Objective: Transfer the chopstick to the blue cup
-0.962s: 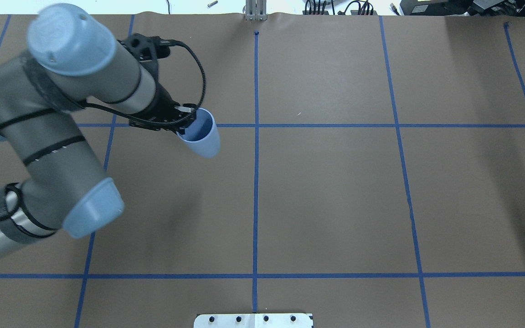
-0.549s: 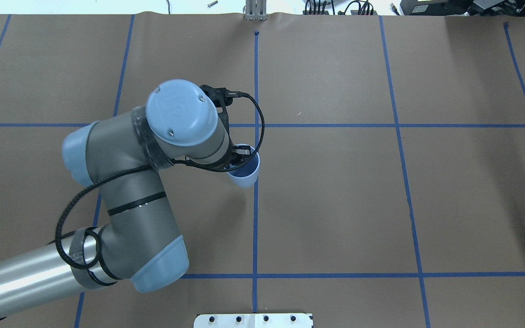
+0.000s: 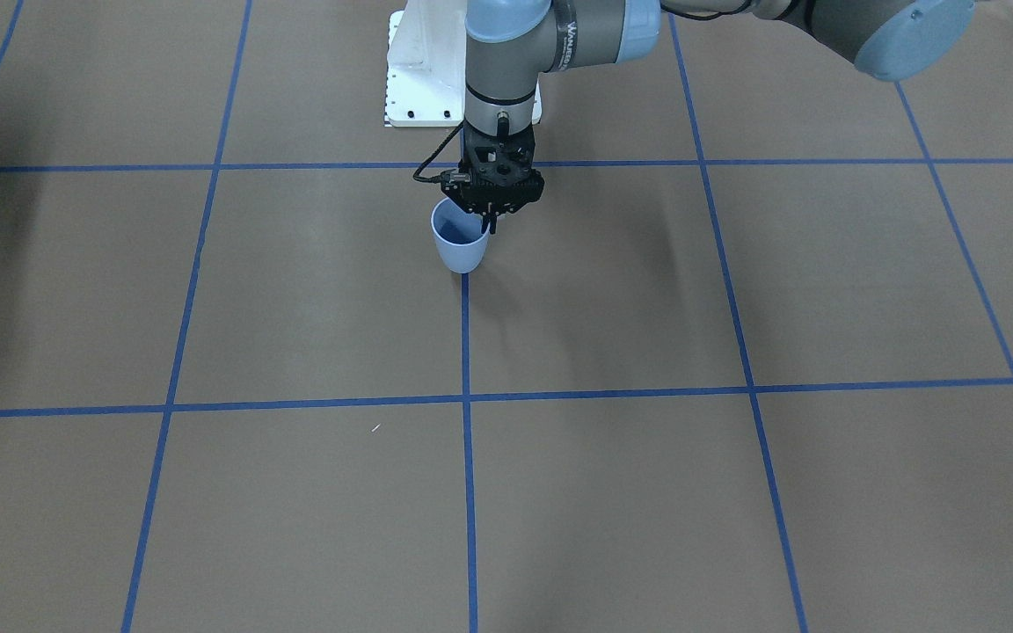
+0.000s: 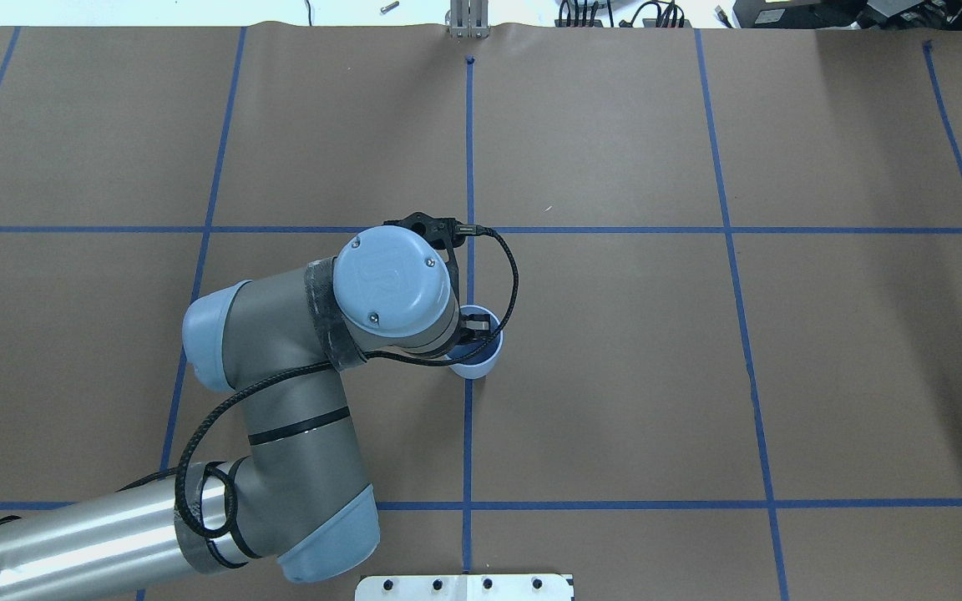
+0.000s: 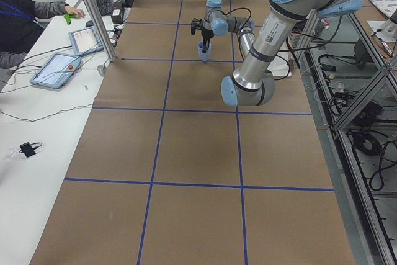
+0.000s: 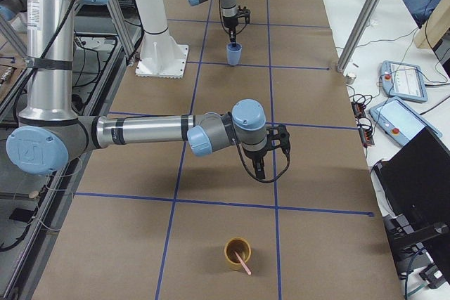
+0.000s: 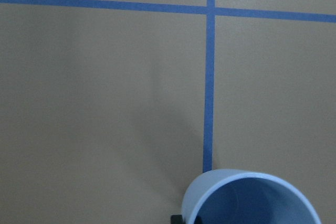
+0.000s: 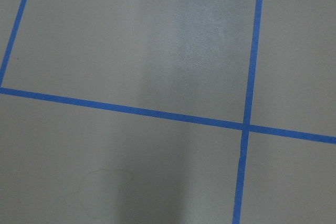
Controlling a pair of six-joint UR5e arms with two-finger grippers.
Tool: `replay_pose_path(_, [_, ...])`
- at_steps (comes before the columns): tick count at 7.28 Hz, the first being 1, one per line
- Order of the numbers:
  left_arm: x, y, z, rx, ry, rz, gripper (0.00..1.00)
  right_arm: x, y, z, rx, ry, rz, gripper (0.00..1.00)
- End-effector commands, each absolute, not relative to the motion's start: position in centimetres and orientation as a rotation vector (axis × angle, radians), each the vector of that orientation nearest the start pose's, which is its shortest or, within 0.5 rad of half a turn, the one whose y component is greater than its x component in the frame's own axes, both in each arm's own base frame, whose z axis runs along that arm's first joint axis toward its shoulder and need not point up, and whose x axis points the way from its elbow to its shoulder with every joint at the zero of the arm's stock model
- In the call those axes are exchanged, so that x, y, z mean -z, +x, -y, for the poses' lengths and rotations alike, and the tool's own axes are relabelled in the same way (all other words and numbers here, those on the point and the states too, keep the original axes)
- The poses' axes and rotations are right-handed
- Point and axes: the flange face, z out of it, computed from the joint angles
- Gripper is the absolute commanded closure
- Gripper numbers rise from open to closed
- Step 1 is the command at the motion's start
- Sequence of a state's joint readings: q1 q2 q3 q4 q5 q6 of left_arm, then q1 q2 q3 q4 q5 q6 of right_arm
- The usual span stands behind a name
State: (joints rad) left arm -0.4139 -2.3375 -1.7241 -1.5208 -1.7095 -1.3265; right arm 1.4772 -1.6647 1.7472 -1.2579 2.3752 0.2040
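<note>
The left gripper is ready to open, because the bottom of the blue cup is over the tabletop's centre line (image 3: pixel 465 285) and the cup would stand.
My left gripper (image 3: pixel 488 221) is shut on the rim of the pale blue cup (image 3: pixel 460 239), which stands upright on the table's centre line. Whether its base touches the paper I cannot tell. The cup also shows in the overhead view (image 4: pixel 482 361), half under the wrist, in the left wrist view (image 7: pixel 252 199) and in the exterior right view (image 6: pixel 233 54). One pale pink chopstick (image 6: pixel 244 263) leans in a brown cup (image 6: pixel 228 251) near the table's right end. My right gripper (image 6: pixel 261 173) hovers over the table between the two cups. I cannot tell if it is open.
The brown paper table carries a grid of blue tape lines (image 4: pixel 468 434). A white base plate (image 3: pixel 419 79) sits at the robot's side. Tablets (image 5: pixel 59 69) and an operator's hands lie on the white side table, beyond a metal post (image 5: pixel 93 17).
My left arm has carried the blue cup from the far left toward the centre line and nearer the robot's base. The cup has gone from tilted to upright.
</note>
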Motion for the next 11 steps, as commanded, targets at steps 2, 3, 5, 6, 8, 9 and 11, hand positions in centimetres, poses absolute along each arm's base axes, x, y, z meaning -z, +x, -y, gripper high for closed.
replay_pose_path(2, [-14.9, 57.5, 38.0, 0.094, 0.167, -0.872, 1.00, -57.7, 1.7, 47.5, 0.057, 0.255, 0.839, 0.00])
replay_pose_path(3, [-15.0, 57.4, 38.1, 0.090, 0.182, -0.868, 0.69, -57.7, 1.7, 47.5, 0.057, 0.255, 0.839, 0.00])
replay_pose_path(5, [-12.6, 55.3, 37.8, 0.061, 0.270, -0.896, 0.01, -57.3, 1.7, 47.7, 0.039, 0.252, 0.844, 0.00])
replay_pose_path(6, [-11.0, 53.0, 37.6, 0.031, 0.300, -0.930, 0.01, -57.1, 1.7, 47.8, 0.037, 0.255, 0.845, 0.00])
replay_pose_path(8, [-10.0, 45.2, 41.7, -0.061, 0.287, -0.913, 0.01, -57.1, 1.9, 47.6, 0.027, 0.257, 0.834, 0.00])
replay_pose_path(9, [-11.9, 39.8, 45.3, -0.148, 0.303, -0.835, 0.01, -58.2, 2.2, 47.1, 0.016, 0.241, 0.822, 0.00])
replay_pose_path(11, [-20.4, 26.0, 54.1, -0.349, 0.337, -0.739, 0.01, -60.0, 4.8, 44.7, -0.032, 0.230, 0.811, 0.00])
